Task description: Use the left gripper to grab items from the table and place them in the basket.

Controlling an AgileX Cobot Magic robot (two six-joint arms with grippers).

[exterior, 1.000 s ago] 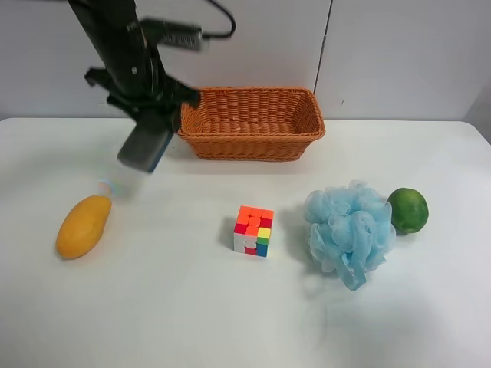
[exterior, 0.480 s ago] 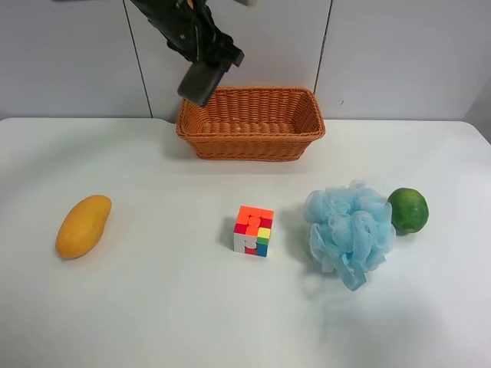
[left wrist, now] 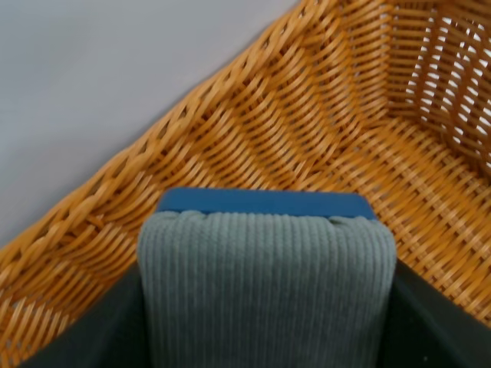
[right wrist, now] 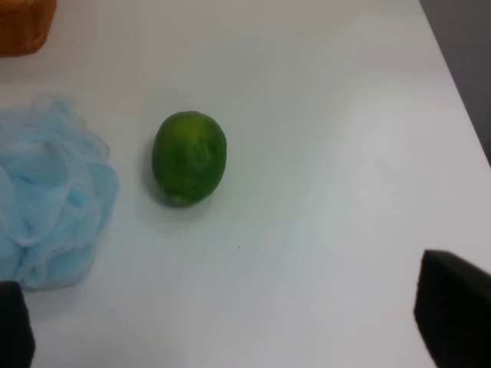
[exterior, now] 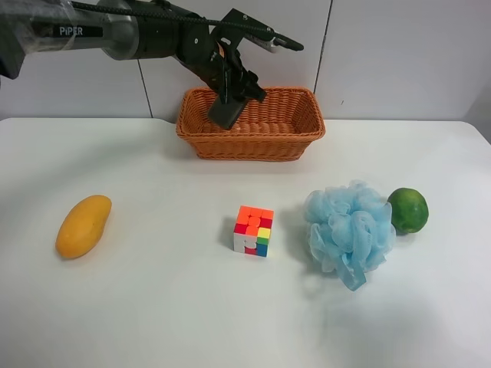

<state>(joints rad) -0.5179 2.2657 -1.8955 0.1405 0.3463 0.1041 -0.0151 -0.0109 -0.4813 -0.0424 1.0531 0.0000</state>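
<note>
The grey pad's lower edge [exterior: 222, 123] sits inside the wicker basket's rim [exterior: 249, 138] and the pad would remain there, so it is time for my left gripper to open.
My left gripper [exterior: 232, 90] is shut on the grey pad with the blue base [exterior: 225, 115] and holds it tilted over the left part of the orange-brown wicker basket [exterior: 253, 142]. In the left wrist view the pad [left wrist: 265, 276] sits between the black fingers [left wrist: 430, 330], with the basket's woven wall [left wrist: 360, 146] just beyond it. On the white table [exterior: 153, 307] lie the yellow-orange mango [exterior: 83, 225], the puzzle cube [exterior: 254, 230], the light blue mesh puff [exterior: 349, 230] and the green round fruit [exterior: 407, 210]. My right gripper [right wrist: 234, 322] is open and empty, above the table near the green fruit [right wrist: 189, 157].
The basket stands at the table's far edge against a grey panelled wall [exterior: 399, 54]. The puff [right wrist: 46, 199] and a corner of the basket [right wrist: 23, 23] show in the right wrist view. The table's right edge [right wrist: 460, 115] is well away from the green fruit, with a wide bare stretch between.
My left gripper has carried the grey pad rightwards from the left of the basket, and it is now over the basket's inside. The other items have not moved.
</note>
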